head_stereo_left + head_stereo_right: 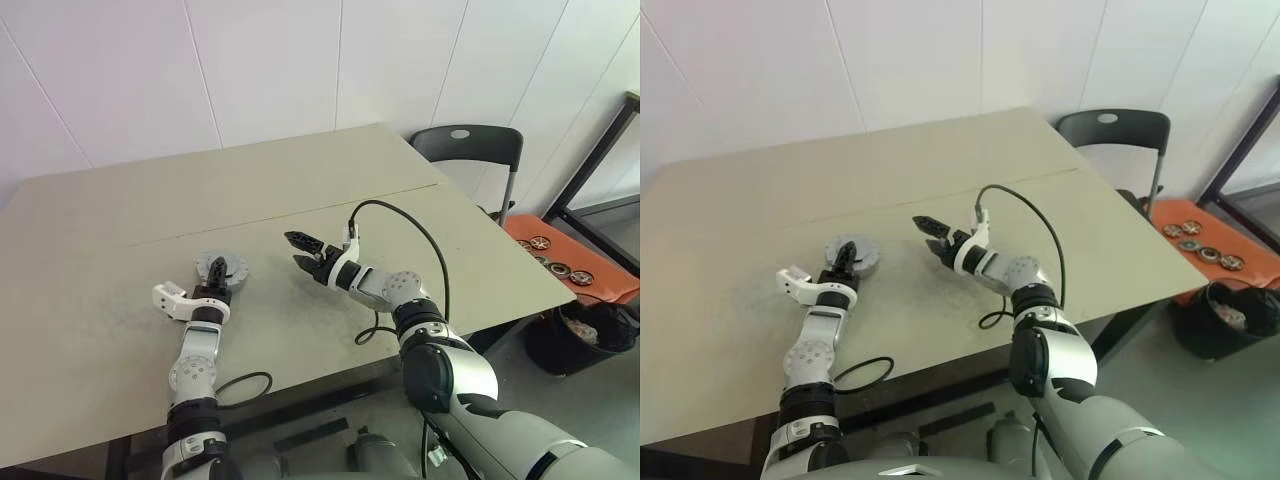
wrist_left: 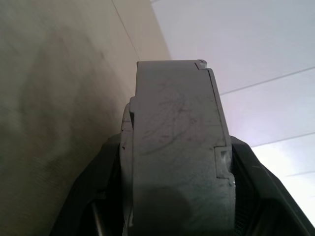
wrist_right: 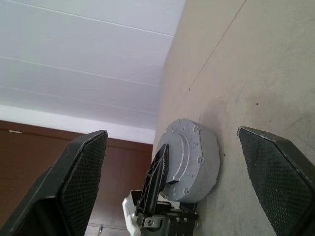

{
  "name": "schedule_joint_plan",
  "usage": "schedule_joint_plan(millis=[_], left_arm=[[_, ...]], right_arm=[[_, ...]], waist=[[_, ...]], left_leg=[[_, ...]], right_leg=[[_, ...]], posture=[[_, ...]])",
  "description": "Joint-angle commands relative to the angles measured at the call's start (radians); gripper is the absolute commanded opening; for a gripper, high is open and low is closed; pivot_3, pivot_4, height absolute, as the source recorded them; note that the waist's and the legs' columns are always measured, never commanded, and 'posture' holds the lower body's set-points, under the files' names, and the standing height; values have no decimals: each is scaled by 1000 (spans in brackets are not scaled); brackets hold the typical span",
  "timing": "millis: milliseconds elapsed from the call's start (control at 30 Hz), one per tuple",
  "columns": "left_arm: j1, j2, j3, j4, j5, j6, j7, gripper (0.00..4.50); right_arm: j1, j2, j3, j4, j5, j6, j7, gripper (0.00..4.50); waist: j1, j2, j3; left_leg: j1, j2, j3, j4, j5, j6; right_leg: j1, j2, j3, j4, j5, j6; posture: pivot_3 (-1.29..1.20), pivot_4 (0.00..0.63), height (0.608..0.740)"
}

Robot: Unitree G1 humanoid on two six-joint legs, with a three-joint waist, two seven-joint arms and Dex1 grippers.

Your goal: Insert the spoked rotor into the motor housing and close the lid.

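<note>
The robot's left gripper should keep its hold on the grey motor housing [image 1: 237, 268] for now, as the housing still needs to go about 12 cm to the left over the tabletop before it's time to let go.
A thick grey round motor housing with a notched rim sits at the left-centre of the table [image 1: 120, 220]. My left gripper [image 1: 215, 272] is shut on it, and the left wrist view shows the motor housing edge-on, wedged between both fingers. One black finger [image 3: 158, 169] lies across the motor housing's [image 3: 194, 157] screwed face in the right wrist view. My right gripper [image 1: 295, 250] hovers just to the right of the motor housing, level and pointing at it, wide open and holding nothing. The spoked rotor is hidden from view.
A seam runs across the table behind both grippers. The right arm's black cable [image 1: 400, 215] loops over the table. Beyond the right edge stand a black chair [image 1: 470, 150], an orange tray [image 1: 570, 265] with several round parts, and a black bin [image 1: 580, 340].
</note>
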Motion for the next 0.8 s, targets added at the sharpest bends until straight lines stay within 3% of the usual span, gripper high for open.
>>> schedule_joint_plan(millis=[33,333,733,800], left_arm=[[-5,60,102,8,16,-117,6,2393],[-20,123,184,101,115,-361,56,2393],[-15,149,192,200,184,-434,143,2393],[-13,145,188,208,205,-443,167,2905]], right_arm=[[-24,8,6,-16,15,-3,19,4433],[-22,12,11,-19,16,3,19,4433],[-15,15,17,-28,17,7,15,4433],[-15,15,18,-25,14,2,15,4461]], waist=[[-5,0,0],[-24,-1,-1],[-29,-1,-1],[-29,-1,-1]], left_leg=[[0,1,0,0,0,0],[0,1,0,0,0,0],[3,2,0,0,0,0],[5,2,0,0,0,0]], right_leg=[[0,1,0,0,0,0],[0,1,1,1,1,-1],[0,2,1,3,1,-1],[1,4,3,3,1,-1]], posture=[[0,0,740],[0,0,740],[0,0,740],[0,0,740]])
